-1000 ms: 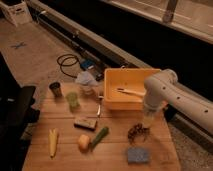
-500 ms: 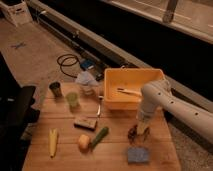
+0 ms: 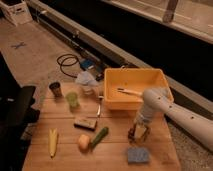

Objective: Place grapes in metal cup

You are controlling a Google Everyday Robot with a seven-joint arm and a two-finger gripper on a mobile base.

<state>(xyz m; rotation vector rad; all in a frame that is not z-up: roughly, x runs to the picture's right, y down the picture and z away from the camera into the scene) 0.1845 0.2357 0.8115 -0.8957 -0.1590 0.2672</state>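
Note:
Next, to place the bunch of grapes in the metal cup (image 3: 55, 89), my gripper grabs the bunch by its bumpy body (image 3: 132, 132).
The grapes (image 3: 138, 135), a small dark bumpy bunch, lie on the wooden table (image 3: 60, 160) at the right, in front of the yellow bin. My gripper (image 3: 138, 132) points straight down on them. Its fingers stand open, one on each side of the bunch. The white arm (image 3: 175, 112) reaches in from the right. The metal cup (image 3: 55, 89), small, dark and tapered, stands upright at the table's far left corner, well away from the gripper.
A translucent green cup (image 3: 73, 99) stands beside the metal cup. A yellow bin (image 3: 150, 80) holding a utensil sits at the back right. A blue sponge (image 3: 137, 155), an orange fruit (image 3: 84, 142), a green vegetable (image 3: 99, 136), a yellow corn cob (image 3: 52, 141) and a wooden block (image 3: 85, 123) lie on the table.
The arm has swung left and lowered, bringing the gripper from above the grapes down onto them. The grapes and the cups have not moved.

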